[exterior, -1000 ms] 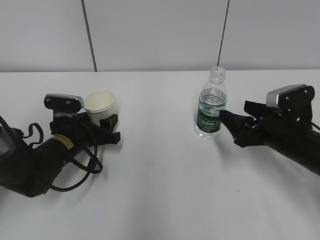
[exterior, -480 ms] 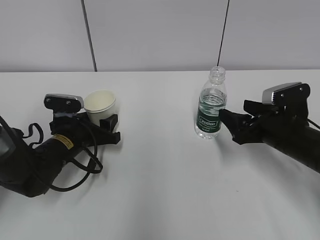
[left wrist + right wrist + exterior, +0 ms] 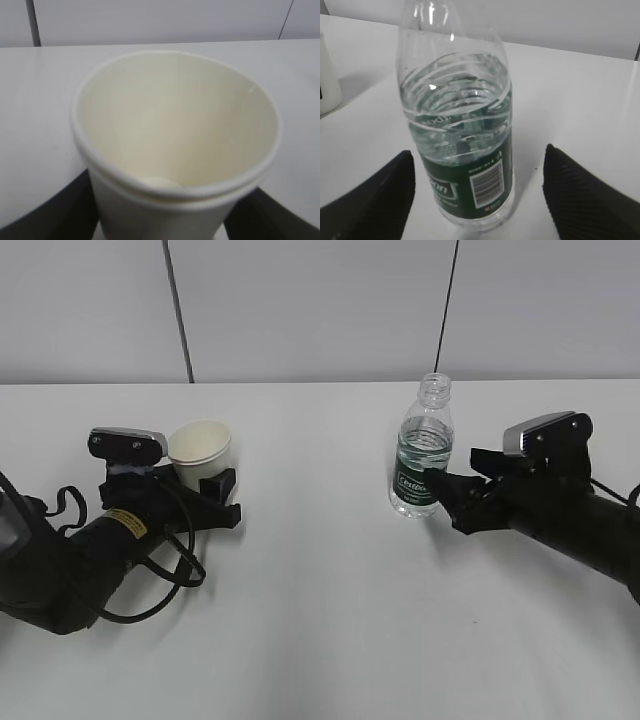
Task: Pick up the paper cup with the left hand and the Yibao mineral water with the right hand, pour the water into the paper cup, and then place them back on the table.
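Observation:
The capless Yibao mineral water should next be gripped by its green labelled lower body (image 3: 414, 480) with my right gripper. Water (image 3: 422, 465) is high inside and would spill if the bottle tipped.
The paper cup (image 3: 200, 445) stands upright on the white table (image 3: 320, 590) at the left. My left gripper (image 3: 207, 482) is shut on its lower wall. In the left wrist view the cup (image 3: 175, 125) fills the frame, empty, with a black finger (image 3: 55, 212) pressed against each side. The Yibao mineral water (image 3: 422, 465) stands upright and capless right of centre, partly filled. My right gripper (image 3: 446, 495) is open at its base. In the right wrist view the bottle (image 3: 460, 130) sits between the two fingertips (image 3: 585, 195), with a gap on each side.
A grey wall with two dark vertical seams (image 3: 178, 310) rises behind the table's far edge. Loose black cable (image 3: 170, 580) loops beside the left arm. White tabletop lies between the two arms and toward the front.
The right arm has slid left toward the bottle, so its open fingers now flank the bottle's base. The left gripper and the cup have not moved.

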